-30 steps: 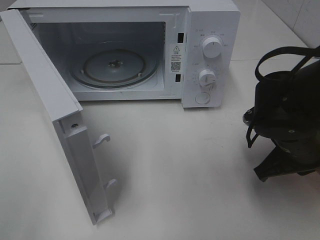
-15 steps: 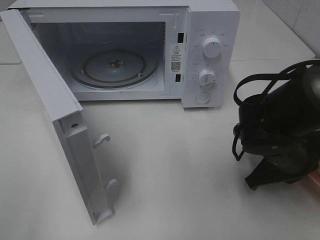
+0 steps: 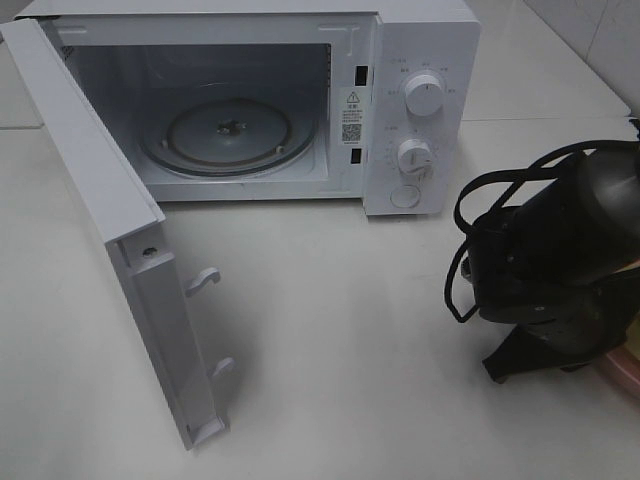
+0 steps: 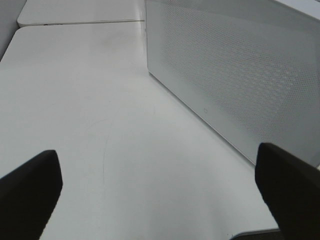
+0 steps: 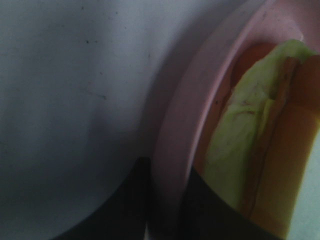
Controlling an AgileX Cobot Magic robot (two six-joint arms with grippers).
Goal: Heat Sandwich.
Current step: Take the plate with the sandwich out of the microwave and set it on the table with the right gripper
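I need to open my right gripper, because the pink plate's lower edge (image 3: 627,398) rests on the tabletop in the high view, so the plate would stay there.
The sandwich (image 5: 260,150) lies on a round pink plate (image 5: 172,130); its pale green filling and orange-brown crust show in the right wrist view. My right gripper (image 5: 167,200) is shut on the plate's rim, one dark finger on each side. In the high view the right arm (image 3: 555,270) hides the sandwich, and only a sliver of the pink plate (image 3: 625,372) shows at the right edge. My left gripper (image 4: 157,195) stands open above bare table beside the microwave's perforated white panel (image 4: 240,85).
The white microwave (image 3: 420,110) stands at the back with its door (image 3: 110,230) swung wide open to the left. Its glass turntable (image 3: 228,135) carries nothing. The white table (image 3: 340,350) stretches between the door and the right arm.
The right arm has moved left toward the middle of the table, and the pink plate's edge has come into view under it. The left gripper stays open.
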